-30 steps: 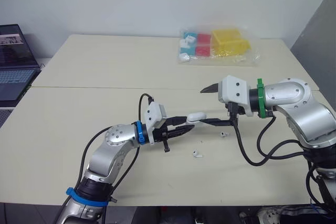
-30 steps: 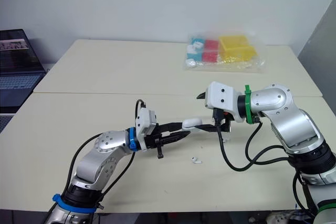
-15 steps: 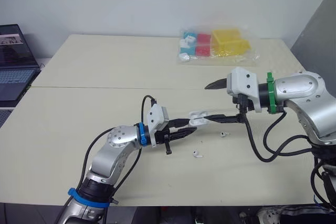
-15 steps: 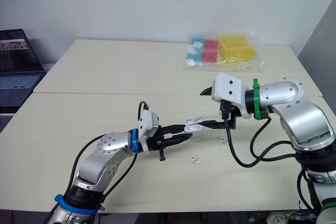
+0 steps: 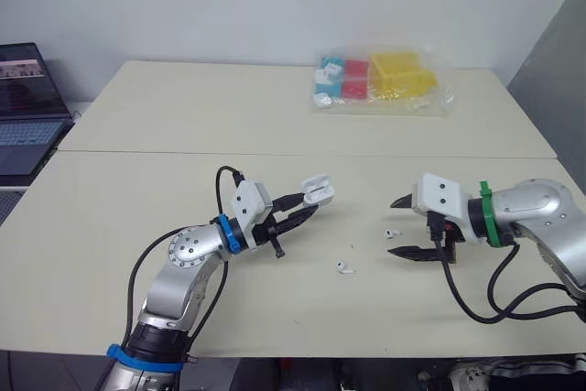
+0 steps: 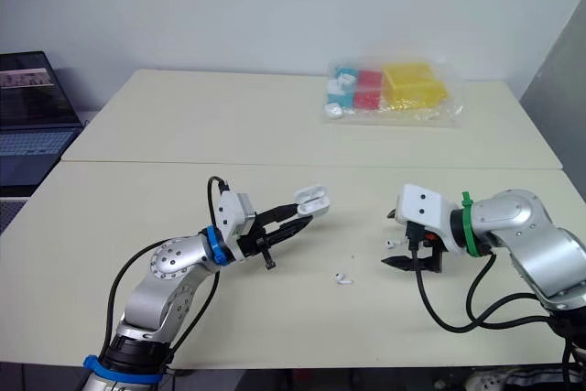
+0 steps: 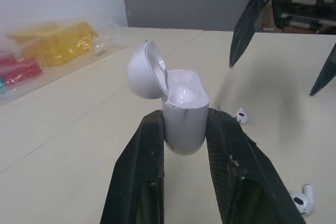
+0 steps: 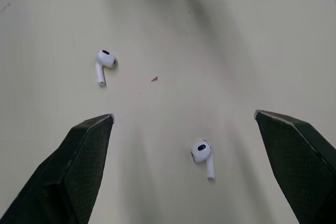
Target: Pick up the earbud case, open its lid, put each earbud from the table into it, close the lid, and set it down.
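Observation:
My right gripper is to grab the earbud by its rounded head [image 5: 389, 233] next, so that it can slot the earbud's stem into the open case [image 5: 316, 193].
My left gripper [image 5: 309, 205] is shut on the white earbud case [image 5: 316, 193], held just above the table with its lid flipped open. In the left wrist view the case [image 7: 184, 111] sits upright between the fingers [image 7: 147, 166], its lid tilted back. Two white earbuds lie loose on the table: one [image 5: 344, 268] in front of the case, the other [image 5: 392, 233] further right. My right gripper [image 5: 394, 226] is open and hangs low over that right earbud [image 8: 203, 153], with its fingers on either side; the other earbud [image 8: 102, 61] lies beyond.
A clear bag of yellow, red and blue boxes [image 5: 375, 80] lies at the back of the table. An open laptop [image 5: 23, 107] stands at the far left. The table's front edge runs close below both arms.
The case lid went from shut to open. My right gripper left the case, drew back right and dropped over the right earbud. My left gripper pulled the case left.

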Tool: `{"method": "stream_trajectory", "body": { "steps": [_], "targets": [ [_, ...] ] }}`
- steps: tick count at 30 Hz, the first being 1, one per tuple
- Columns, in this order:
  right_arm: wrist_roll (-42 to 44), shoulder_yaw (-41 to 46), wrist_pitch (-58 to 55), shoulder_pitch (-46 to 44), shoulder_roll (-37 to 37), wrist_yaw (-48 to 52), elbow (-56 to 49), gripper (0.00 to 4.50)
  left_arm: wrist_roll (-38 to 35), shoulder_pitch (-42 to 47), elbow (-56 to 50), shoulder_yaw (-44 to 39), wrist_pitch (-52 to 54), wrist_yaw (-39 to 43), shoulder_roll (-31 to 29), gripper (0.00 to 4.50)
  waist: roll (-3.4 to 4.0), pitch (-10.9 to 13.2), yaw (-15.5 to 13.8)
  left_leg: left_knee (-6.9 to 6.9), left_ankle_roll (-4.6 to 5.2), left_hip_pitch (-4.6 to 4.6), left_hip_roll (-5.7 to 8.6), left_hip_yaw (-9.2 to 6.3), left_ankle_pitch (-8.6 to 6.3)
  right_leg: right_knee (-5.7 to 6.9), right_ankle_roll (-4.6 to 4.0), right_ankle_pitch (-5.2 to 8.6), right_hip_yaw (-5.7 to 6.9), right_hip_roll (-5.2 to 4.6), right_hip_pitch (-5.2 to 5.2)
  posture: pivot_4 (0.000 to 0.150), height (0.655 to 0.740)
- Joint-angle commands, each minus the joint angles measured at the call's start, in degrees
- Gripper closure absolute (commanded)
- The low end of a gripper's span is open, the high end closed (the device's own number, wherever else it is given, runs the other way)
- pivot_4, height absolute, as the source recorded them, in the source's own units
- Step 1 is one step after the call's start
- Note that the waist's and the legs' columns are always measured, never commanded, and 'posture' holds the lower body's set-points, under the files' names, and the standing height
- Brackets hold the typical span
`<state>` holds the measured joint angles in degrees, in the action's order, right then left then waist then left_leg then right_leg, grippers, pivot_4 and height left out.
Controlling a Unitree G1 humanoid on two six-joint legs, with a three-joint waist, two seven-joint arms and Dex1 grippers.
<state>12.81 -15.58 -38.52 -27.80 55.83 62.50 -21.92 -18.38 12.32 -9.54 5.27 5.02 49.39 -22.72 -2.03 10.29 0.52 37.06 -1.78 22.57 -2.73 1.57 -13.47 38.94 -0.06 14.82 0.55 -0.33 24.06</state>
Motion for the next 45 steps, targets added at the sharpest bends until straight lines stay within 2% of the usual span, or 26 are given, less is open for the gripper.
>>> {"method": "stream_trajectory", "body": {
  "steps": [1,7,14,18,23,27,33,38,45],
  "targets": [
    [-4.8,-4.7,4.53,-2.2,-1.5,1.35,5.67,0.0,0.11,0.22,-1.79,-0.55,-1.71,-0.55,-0.06,3.72,0.0,0.0,-0.07,0.0,0.01,0.01,0.01,0.01,0.01,0.0,-0.01,-0.02,0.0,0.0,0.0,0.15,0.74],
    [-8.13,-7.58,10.89,-5.22,-4.4,5.21,16.62,0.0,0.26,-1.23,-3.14,-0.32,-1.34,-1.08,-0.24,3.72,0.0,0.0,-0.24,-0.02,0.02,0.18,0.01,0.01,0.01,-0.12,0.0,-0.01,-0.02,0.0,0.08,0.15,0.74],
    [-10.25,-8.0,13.42,-6.33,-4.88,8.91,22.16,0.0,0.45,-1.46,-3.67,-0.23,-1.22,-1.71,-0.39,3.72,0.0,0.0,-0.27,-0.01,0.02,0.15,0.0,-0.01,0.01,-0.1,0.0,-0.01,0.01,0.0,0.06,0.15,0.74],
    [-9.53,-7.14,11.95,-6.52,-6.65,9.42,23.14,0.9,0.54,-1.3,-3.61,-0.19,-1.23,-1.8,-0.36,3.72,0.0,0.0,-0.12,-0.01,0.02,0.1,-0.01,0.0,0.01,-0.06,-0.01,-0.01,-0.01,0.02,0.05,0.15,0.74],
    [-9.66,-6.83,11.01,-6.16,-7.42,9.58,23.34,2.8,0.62,-1.19,-3.61,0.15,-1.19,-1.75,-0.19,3.72,0.0,0.0,-0.15,-0.01,0.02,0.09,-0.03,-0.02,0.01,-0.04,-0.01,-0.01,0.0,0.05,0.04,0.15,0.74],
    [-10.04,-6.77,11.12,-5.96,-7.29,9.62,23.24,4.04,0.85,-1.04,-3.28,0.39,-1.43,-1.71,-0.09,3.72,0.0,0.0,-0.2,0.0,0.02,0.1,-0.02,0.01,0.01,-0.04,-0.01,-0.01,-0.02,0.04,0.03,0.15,0.74],
    [-9.45,-5.68,11.08,-4.39,-4.55,10.88,18.94,4.05,0.93,-1.27,-3.47,0.59,-1.38,-1.72,-0.22,3.72,0.0,0.0,-0.29,-0.01,0.02,0.1,-0.02,-0.01,0.01,-0.05,-0.01,-0.01,0.0,0.04,0.03,0.15,0.74],
    [-9.67,-2.04,13.57,3.52,5.94,13.09,10.69,4.05,1.07,-2.37,-4.51,0.34,-1.21,-2.24,-0.39,3.72,0.01,0.0,-0.62,-0.02,0.01,0.19,0.01,-0.03,0.01,-0.13,0.0,-0.01,0.02,-0.01,0.05,0.15,0.74],
    [-11.86,3.18,19.09,15.07,15.5,11.47,12.2,4.05,0.99,-3.65,-5.56,0.35,-0.99,-3.03,-0.51,3.72,0.01,0.0,-0.41,-0.01,0.01,0.09,0.02,0.03,0.01,-0.11,0.02,-0.02,0.01,-0.05,0.02,0.15,0.74]
  ]
}}
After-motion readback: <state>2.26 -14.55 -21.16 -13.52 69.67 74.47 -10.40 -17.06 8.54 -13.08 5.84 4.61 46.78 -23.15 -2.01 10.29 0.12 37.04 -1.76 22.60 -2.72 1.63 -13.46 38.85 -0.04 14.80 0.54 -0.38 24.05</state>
